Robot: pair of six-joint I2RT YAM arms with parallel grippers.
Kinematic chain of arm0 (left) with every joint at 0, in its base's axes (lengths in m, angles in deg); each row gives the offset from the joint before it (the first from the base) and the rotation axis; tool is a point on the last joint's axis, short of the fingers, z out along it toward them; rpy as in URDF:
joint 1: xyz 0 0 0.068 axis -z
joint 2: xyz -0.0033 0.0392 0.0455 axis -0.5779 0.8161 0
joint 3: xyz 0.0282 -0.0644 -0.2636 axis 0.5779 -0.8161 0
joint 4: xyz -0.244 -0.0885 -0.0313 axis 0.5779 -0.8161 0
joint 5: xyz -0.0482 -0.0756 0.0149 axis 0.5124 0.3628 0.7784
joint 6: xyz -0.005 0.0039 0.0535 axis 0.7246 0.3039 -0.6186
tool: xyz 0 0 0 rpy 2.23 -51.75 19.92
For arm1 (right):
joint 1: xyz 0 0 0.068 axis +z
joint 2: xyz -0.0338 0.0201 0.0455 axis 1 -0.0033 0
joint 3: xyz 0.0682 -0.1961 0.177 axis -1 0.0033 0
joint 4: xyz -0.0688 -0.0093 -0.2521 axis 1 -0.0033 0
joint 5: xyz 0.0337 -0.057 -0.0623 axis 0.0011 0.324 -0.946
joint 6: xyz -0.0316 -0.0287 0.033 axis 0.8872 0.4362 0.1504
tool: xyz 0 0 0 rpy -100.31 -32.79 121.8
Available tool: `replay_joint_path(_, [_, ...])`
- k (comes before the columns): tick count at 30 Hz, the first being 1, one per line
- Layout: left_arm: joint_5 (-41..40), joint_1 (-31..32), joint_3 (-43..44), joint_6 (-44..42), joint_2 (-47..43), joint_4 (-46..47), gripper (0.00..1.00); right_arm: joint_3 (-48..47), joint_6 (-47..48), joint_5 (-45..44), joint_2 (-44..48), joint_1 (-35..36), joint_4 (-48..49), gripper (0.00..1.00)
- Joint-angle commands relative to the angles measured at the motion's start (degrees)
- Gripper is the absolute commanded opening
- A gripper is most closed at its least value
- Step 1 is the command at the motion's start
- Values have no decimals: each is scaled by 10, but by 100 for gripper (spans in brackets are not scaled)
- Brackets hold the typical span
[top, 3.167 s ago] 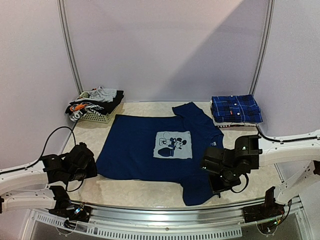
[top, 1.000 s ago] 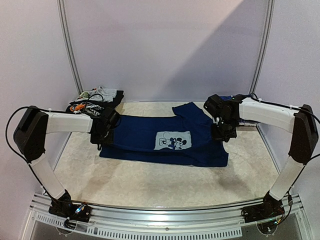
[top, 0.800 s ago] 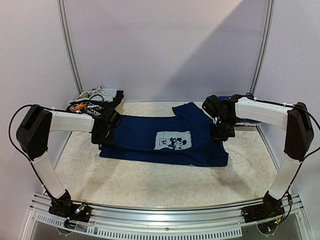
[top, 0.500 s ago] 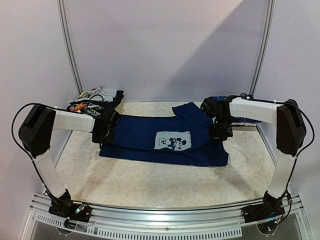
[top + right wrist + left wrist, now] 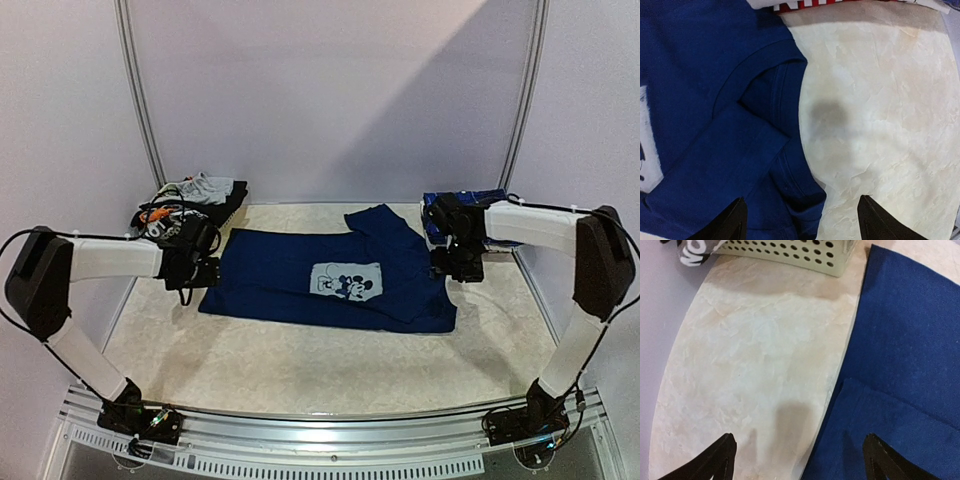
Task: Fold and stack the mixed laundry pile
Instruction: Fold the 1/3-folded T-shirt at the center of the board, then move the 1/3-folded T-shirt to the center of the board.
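The near folded corner at the collar end, opposite my left gripper, is the part my right gripper will grab to pull the navy T-shirt (image 5: pixel 290 290) straight for folding.
A navy T-shirt (image 5: pixel 290 290) with a pale cartoon print (image 5: pixel 345 281) lies flat mid-table, its near part folded over itself. My left gripper (image 5: pixel 196 272) hovers at the shirt's left edge, open and empty. In the left wrist view its gripper (image 5: pixel 800 460) straddles the folded edge of the shirt (image 5: pixel 905 365). My right gripper (image 5: pixel 456 268) is open at the shirt's right edge. In the right wrist view that gripper (image 5: pixel 802 215) stands over the sleeve hem of the shirt (image 5: pixel 715 100), holding nothing. The rest of the laundry pile (image 5: pixel 195 192) sits at the back left.
A folded blue-and-black plaid shirt (image 5: pixel 495 196) lies at the back right, partly behind the right arm. A white perforated basket (image 5: pixel 790 252) stands just beyond the left gripper. Bare marble tabletop (image 5: pixel 320 370) stretches in front of the shirt. Walls close in the sides and back.
Both grippers went from shut on the shirt's folded edge to open, letting it go. Each has drawn outward, off the shirt's side edge. The shirt stays folded.
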Motion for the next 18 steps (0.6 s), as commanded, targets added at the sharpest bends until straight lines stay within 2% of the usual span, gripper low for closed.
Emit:
replay_joint_path(1, [31,-4,-68,26,-62,15,87,112,7,54,101,0,87,78])
replay_joint_path(5, [69,-5,-128,36,-123,39,82,212,-16,135,188,-2,140,74])
replay_joint_path(8, [117,-13,-162,41,-141,70,79,287,-40,241,227,-3,211,70])
replay_joint_path(10, [148,-20,-182,45,-142,94,76,318,-57,276,243,-5,236,67])
replay_joint_path(18, [220,-50,-225,57,-117,171,71,383,-88,278,254,-19,272,63])
